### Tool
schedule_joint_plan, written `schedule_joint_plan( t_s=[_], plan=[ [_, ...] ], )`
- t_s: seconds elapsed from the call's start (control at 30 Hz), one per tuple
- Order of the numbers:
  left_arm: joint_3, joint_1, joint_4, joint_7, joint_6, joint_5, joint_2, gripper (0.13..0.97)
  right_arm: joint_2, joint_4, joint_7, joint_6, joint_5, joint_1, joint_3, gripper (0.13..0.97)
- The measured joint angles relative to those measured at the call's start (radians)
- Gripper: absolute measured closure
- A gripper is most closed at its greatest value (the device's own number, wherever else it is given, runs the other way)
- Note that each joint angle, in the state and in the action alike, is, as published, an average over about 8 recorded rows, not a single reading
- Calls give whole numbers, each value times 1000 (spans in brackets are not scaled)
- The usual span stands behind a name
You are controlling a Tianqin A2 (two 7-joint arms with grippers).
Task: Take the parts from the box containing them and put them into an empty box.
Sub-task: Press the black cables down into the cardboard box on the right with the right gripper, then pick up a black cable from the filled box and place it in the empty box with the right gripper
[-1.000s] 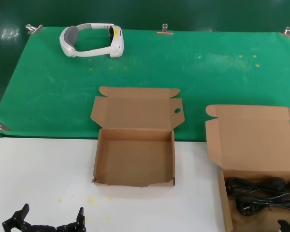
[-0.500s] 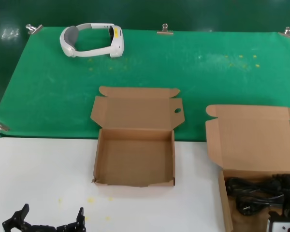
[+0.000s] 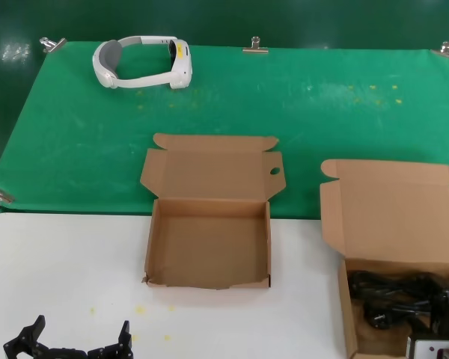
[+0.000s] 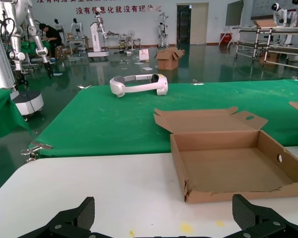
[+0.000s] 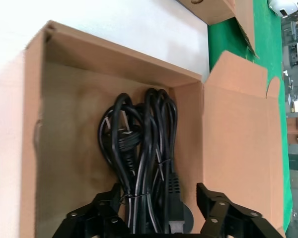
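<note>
I should next grab the bundle (image 5: pixel 144 144) with my right gripper by its narrow tied middle (image 5: pixel 137 196) to move it into the empty box, because the cable's loops spread wide around the plug.
The parts, black looped power cables (image 3: pixel 393 293) with plugs, lie in the plain-lidded brown box (image 3: pixel 346 314) at the right front. My right gripper (image 3: pixel 440 329) hangs low over them. In the right wrist view it (image 5: pixel 156 208) is open, its fingers (image 5: pixel 208 198) standing on either side of the cable bundle (image 5: pixel 144 144) inside the box (image 5: pixel 32 148). The empty box (image 3: pixel 153 239) with a round hole in its lid and a torn front wall sits in the middle. My left gripper (image 3: pixel 78 340) rests open at the near left, in front of that box (image 4: pixel 228 191).
A white headset (image 3: pixel 142 63) lies at the back left on the green mat (image 3: pixel 322 105). Metal clips hold the mat's edges. The boxes stand on the white table (image 3: pixel 60 262), the cable box's lid (image 3: pixel 393 217) folded open behind it.
My right gripper has come up from the lower right edge and moved in over the cables. The cable box shifted slightly. The left arm has not moved.
</note>
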Motion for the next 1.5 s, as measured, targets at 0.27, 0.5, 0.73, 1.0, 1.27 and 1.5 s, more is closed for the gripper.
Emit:
schedule_joint_plan(
  t_s=[0.27, 0.5, 0.73, 1.0, 1.27, 1.5],
  plan=[
    [0, 0, 0, 0, 0, 0, 0, 132, -17, -26, 6, -12, 0, 1, 0, 623],
    [0, 0, 0, 0, 0, 0, 0, 132, -19, -24, 19, -5, 0, -5, 0, 747],
    [0, 0, 0, 0, 0, 0, 0, 132, -11, -8, 37, 9, 0, -9, 0, 826],
    [0, 0, 0, 0, 0, 0, 0, 132, 4, 23, 54, 29, 0, -12, 0, 863],
    [0, 0, 0, 0, 0, 0, 0, 132, 46, 118, 72, 81, 0, -17, 0, 872],
    [0, 0, 0, 0, 0, 0, 0, 132, 108, 281, 104, 166, 0, -20, 0, 874]
  ],
)
